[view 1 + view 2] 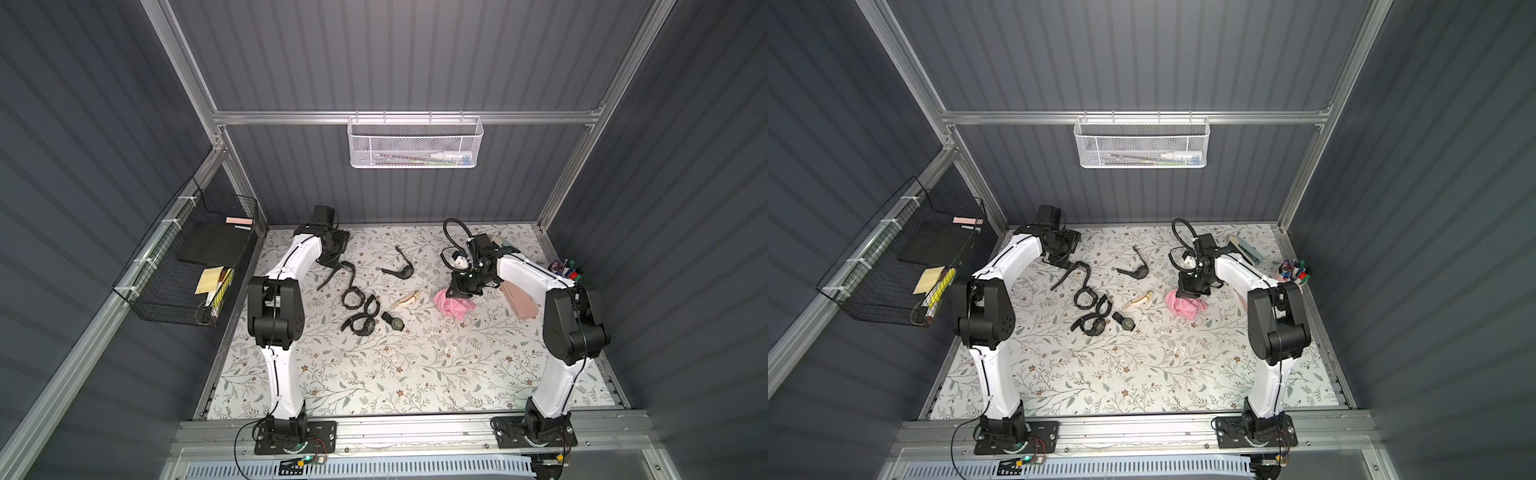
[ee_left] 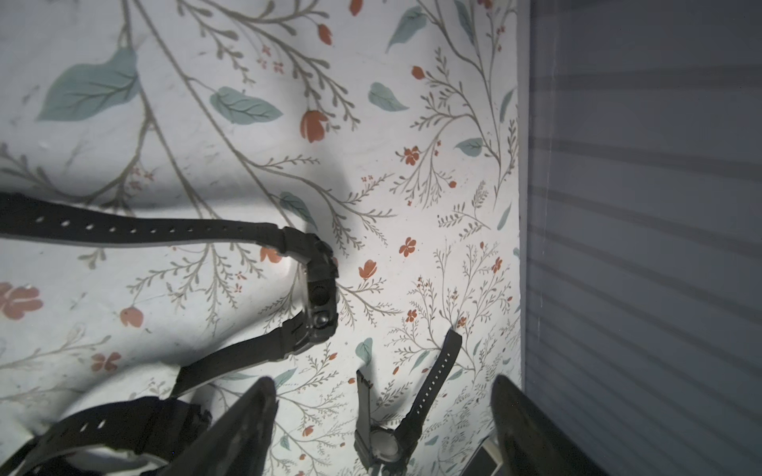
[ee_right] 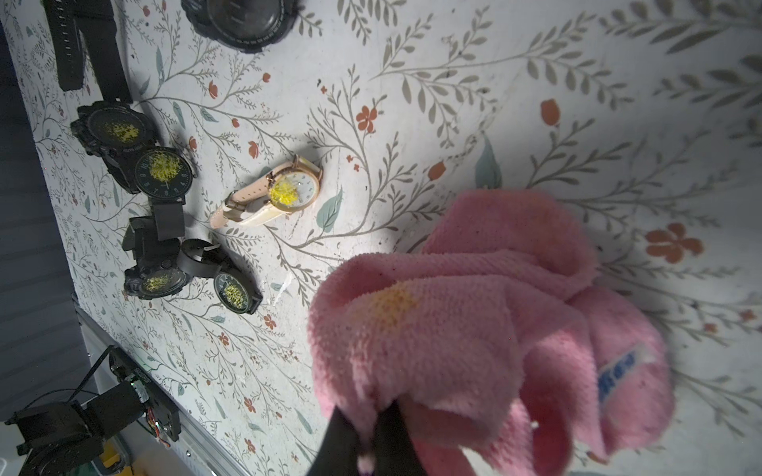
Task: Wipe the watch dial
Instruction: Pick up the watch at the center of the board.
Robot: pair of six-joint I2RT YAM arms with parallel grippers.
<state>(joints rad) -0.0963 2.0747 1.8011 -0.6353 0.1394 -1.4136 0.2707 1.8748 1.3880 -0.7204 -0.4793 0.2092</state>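
Note:
The black watch is lying on its side. My left gripper will grab it by the edge of its case next, so the cloth (image 1: 455,307) can wipe its dial.
Several black watches (image 1: 361,309) lie in a cluster mid-table, and a pale pink-strapped watch (image 3: 288,191) lies beside them. Yellow smudges show on their dials in the right wrist view. My right gripper (image 3: 367,428) is shut on a pink cloth (image 3: 474,329) that hangs to the table, right of the pale watch (image 1: 405,300). The cloth (image 1: 455,307) shows in both top views. My left gripper (image 2: 383,416) is open at the back left, over a black watch (image 2: 317,292) lying on its side. Another black watch (image 2: 383,441) lies farther off, seen between its fingers.
A pink case (image 1: 517,301) and a cup of markers (image 1: 565,268) sit at the right edge behind my right arm. A black wire basket (image 1: 195,266) hangs on the left wall and a white mesh basket (image 1: 415,143) on the back wall.

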